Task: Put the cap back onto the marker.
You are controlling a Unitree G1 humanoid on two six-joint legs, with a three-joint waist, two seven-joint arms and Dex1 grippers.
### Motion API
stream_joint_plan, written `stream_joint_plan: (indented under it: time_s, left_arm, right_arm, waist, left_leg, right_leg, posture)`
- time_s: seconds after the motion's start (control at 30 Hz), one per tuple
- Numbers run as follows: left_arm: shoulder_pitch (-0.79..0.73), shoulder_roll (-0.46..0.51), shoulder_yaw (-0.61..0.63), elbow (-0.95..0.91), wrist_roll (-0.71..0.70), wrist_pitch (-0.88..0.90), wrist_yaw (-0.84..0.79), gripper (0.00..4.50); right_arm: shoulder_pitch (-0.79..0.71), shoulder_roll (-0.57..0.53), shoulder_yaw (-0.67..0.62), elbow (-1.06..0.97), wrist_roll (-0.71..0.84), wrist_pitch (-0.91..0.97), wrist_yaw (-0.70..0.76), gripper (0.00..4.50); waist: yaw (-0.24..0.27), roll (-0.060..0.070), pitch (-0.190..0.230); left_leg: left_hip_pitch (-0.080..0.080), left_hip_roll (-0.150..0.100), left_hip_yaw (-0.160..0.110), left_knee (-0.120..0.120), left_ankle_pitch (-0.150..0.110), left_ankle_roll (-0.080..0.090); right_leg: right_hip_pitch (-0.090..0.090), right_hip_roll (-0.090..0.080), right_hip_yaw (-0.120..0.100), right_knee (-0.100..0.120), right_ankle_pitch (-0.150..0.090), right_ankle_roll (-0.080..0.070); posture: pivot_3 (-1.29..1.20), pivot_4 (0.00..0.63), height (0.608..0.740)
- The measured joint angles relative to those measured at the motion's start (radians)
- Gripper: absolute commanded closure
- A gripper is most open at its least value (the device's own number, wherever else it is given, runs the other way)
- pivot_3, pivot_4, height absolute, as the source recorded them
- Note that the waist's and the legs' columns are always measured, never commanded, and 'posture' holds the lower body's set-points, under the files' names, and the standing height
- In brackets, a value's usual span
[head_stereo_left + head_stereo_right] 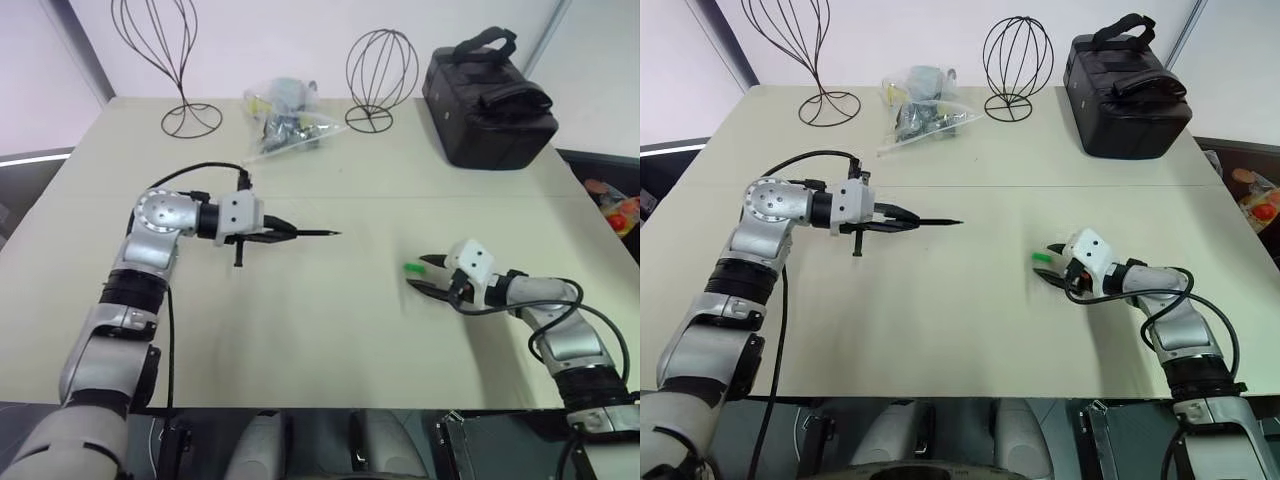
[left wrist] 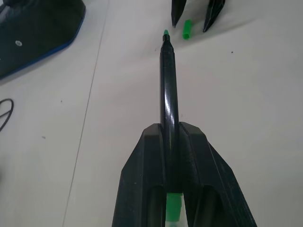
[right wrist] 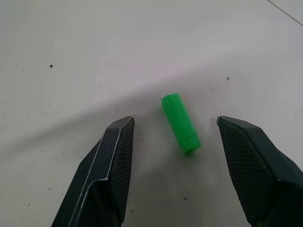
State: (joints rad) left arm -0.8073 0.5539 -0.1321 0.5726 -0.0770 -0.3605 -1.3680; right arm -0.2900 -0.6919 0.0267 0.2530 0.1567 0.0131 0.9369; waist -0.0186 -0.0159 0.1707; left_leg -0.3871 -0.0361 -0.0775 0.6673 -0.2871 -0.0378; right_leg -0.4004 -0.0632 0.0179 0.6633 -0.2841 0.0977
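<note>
The green cap needs to go back onto the marker, so my right gripper should next grab the cap by its closed end.
The marker is a thin black stick with a green tip, held level above the table and pointing right. My left gripper is shut on its rear part; in the left wrist view the marker runs straight out from between the fingers. The cap, small and bright green, lies on its side on the table at the right. My right gripper is open and low over the table, one finger on each side of the cap, neither touching it. The cap lies a short way beyond the marker tip.
A black bag sits at the back right of the beige table. A clear plastic bag of small items lies at the back centre between two wire stands. A thin seam line crosses the table.
</note>
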Motion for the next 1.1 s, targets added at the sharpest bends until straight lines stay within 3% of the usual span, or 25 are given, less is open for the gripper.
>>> stream_joint_plan:
  time_s: [0.03, 0.13, 0.27, 0.63, 0.83, 1.1]
  left_arm:
    - [0.005, 0.003, 0.0, 0.0, 0.0, 0.001, 0.002, 4.47]
    - [0.018, 0.008, 0.0, -0.003, -0.001, 0.005, 0.007, 4.5]
    - [0.018, 0.009, 0.0, -0.016, -0.002, 0.008, 0.018, 4.5]
    - [0.016, 0.013, -0.001, -0.016, -0.012, 0.0, 0.018, 4.5]
    - [-0.027, -0.008, -0.012, 0.071, -0.011, -0.049, -0.002, 4.5]
    - [-0.132, -0.115, -0.049, 0.32, 0.052, -0.289, 0.049, 4.5]
  right_arm:
    - [-0.004, 0.002, 0.0, 0.01, 0.0, -0.005, 0.003, 1.68]
    - [-0.013, 0.008, 0.004, 0.031, 0.001, -0.022, 0.013, 2.55]
    - [-0.023, 0.016, 0.012, 0.061, 0.0, -0.042, 0.021, 4.44]
    - [-0.021, 0.01, 0.011, 0.05, -0.019, -0.047, 0.009, 4.44]
    - [0.046, -0.087, 0.024, -0.142, -0.178, -0.045, -0.072, 4.44]
    - [0.049, -0.095, 0.025, -0.428, -0.301, 0.082, -0.169, 4.44]
  waist:
    - [0.0, 0.0, 0.0]
    - [0.001, 0.0, 0.0]
    - [0.002, 0.0, 0.0]
    - [0.003, 0.0, 0.0]
    - [0.008, 0.0, 0.0]
    - [0.005, 0.0, 0.0]
  left_leg:
    - [0.0, 0.0, 0.0, 0.0, 0.0, 0.0]
    - [0.001, 0.0, 0.0, 0.0, 0.0, 0.0]
    - [0.001, 0.0, 0.0, 0.0, 0.0, 0.0]
    - [0.002, 0.0, 0.0, 0.0, 0.0, 0.0]
    - [0.0, -0.001, 0.0, 0.0, 0.0, 0.0]
    - [-0.003, -0.001, 0.0, 0.0, 0.0, 0.0]
  right_leg:
    - [0.0, 0.0, 0.0, 0.0, 0.0, 0.0]
    - [0.001, 0.0, 0.0, 0.0, 0.0, 0.0]
    - [0.002, 0.0, 0.0, 0.0, 0.0, 0.0]
    - [0.002, 0.0, 0.0, 0.0, 0.0, 0.0]
    - [0.001, -0.001, 0.0, 0.0, 0.0, 0.0]
    - [-0.003, 0.0, 0.0, 0.0, 0.0, 0.0]
  posture:
    - [0.0, 0.15, 0.74]
    - [0.0, 0.15, 0.74]
    - [0.0, 0.15, 0.74]
    - [0.0, 0.15, 0.74]
    - [0.0, 0.15, 0.74]
    - [0.0, 0.15, 0.74]
